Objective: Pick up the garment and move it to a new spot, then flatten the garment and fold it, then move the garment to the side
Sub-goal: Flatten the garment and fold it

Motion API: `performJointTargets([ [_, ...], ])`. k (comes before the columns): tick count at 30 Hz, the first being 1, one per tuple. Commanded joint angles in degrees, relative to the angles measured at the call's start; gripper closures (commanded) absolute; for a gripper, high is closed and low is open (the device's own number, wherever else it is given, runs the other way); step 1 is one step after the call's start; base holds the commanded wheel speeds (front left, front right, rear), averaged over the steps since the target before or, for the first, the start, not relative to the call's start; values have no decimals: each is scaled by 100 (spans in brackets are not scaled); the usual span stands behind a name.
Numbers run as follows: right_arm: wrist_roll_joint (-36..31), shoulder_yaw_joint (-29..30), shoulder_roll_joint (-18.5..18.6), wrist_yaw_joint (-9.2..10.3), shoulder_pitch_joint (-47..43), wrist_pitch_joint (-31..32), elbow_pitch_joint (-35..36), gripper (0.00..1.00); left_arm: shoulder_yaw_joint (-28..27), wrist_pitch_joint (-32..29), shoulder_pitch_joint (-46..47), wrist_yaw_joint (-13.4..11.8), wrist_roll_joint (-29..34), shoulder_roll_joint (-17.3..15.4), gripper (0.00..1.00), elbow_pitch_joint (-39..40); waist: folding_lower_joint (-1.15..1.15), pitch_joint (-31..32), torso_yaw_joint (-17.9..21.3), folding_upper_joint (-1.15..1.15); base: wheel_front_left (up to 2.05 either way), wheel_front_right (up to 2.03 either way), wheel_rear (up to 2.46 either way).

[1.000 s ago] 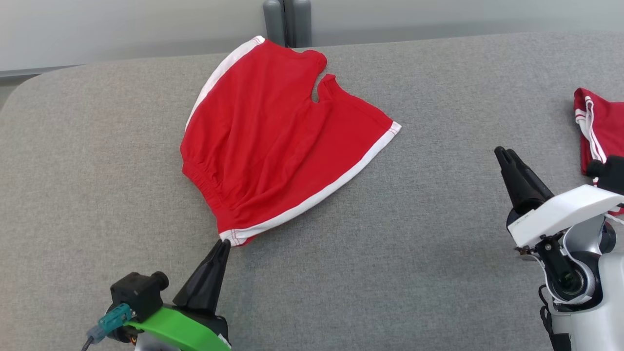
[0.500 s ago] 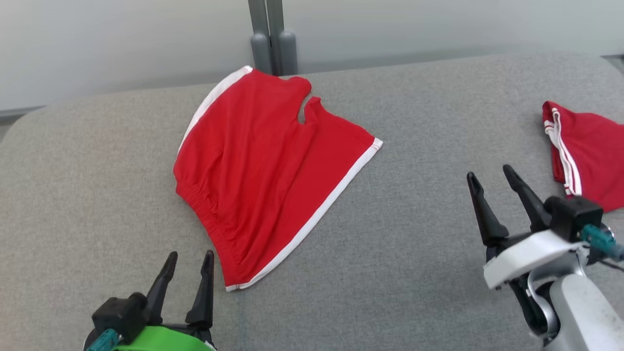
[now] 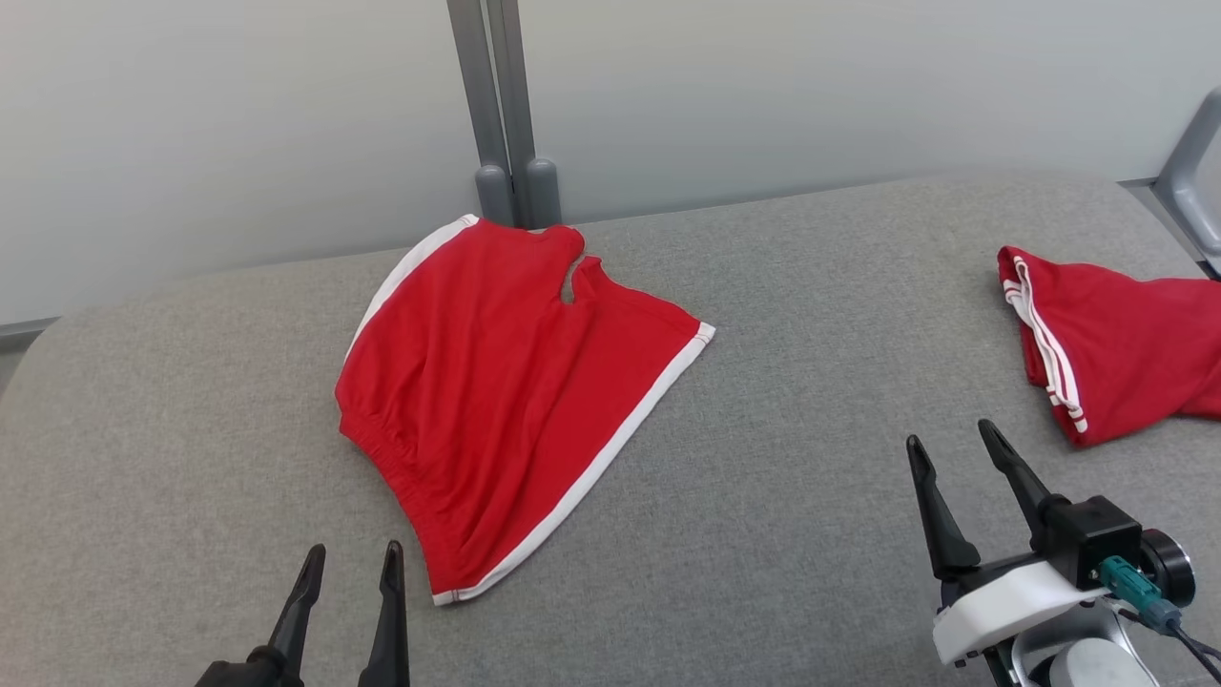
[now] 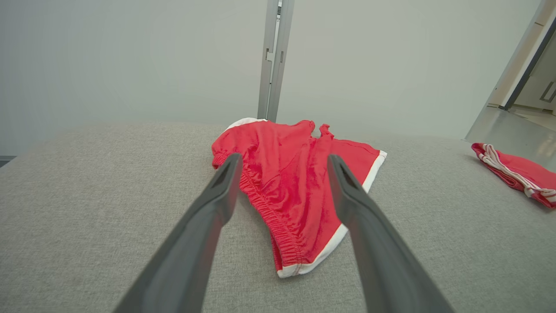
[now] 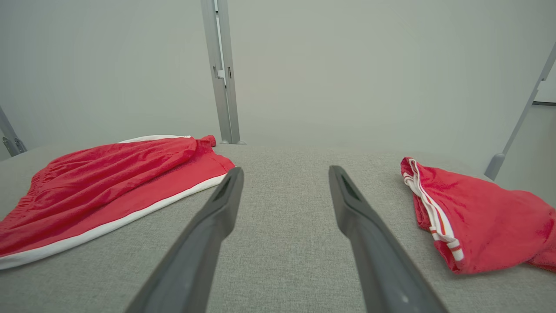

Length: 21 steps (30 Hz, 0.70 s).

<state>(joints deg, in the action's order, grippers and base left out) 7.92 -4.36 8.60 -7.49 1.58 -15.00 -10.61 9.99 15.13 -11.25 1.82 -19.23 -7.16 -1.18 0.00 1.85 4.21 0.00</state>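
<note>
The gathered waistband sticks up at its corner and the leg lies flat, so my left gripper should grab the waistband corner of the garment [image 4: 288, 261] next.
The garment [image 3: 506, 391] is a pair of red shorts with white trim, spread out unfolded and lying on the grey padded table [image 3: 782, 515]. It also lies ahead in the left wrist view [image 4: 295, 191] and at the left of the right wrist view [image 5: 100, 191]. My left gripper [image 3: 351, 558] stands open at the bottom left, just short of the garment's near corner, holding nothing. Over the table's right part my right gripper [image 3: 949, 441] is open and empty too, well clear of the garment.
A second red garment with white stripes [image 3: 1116, 353] lies bunched at the table's right edge, also in the right wrist view [image 5: 473, 217]. A grey post [image 3: 501, 114] rises against the pale wall behind the table. A grey frame [image 3: 1192, 172] stands at the far right.
My left gripper has let go of the garment's near corner, opened and drawn back. The right gripper has opened as well. The head camera has tilted up, so the whole picture has shifted down.
</note>
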Motion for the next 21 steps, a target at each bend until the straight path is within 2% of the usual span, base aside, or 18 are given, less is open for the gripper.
performJointTargets([
  [1,-69,45,-17,-1,-99,-18,51,0,-100,-2,-69,87,118,47,0,-4,0,22,18,0,0,0,0],
  [9,-170,209,-157,-1,-312,-20,76,0,-577,-2,-85,411,410,290,0,-123,0,38,-4,0,0,0,0],
  [21,3,129,-228,-1,-243,-20,14,0,-752,-2,-106,549,569,400,0,-273,0,-3,-67,0,0,0,0],
])
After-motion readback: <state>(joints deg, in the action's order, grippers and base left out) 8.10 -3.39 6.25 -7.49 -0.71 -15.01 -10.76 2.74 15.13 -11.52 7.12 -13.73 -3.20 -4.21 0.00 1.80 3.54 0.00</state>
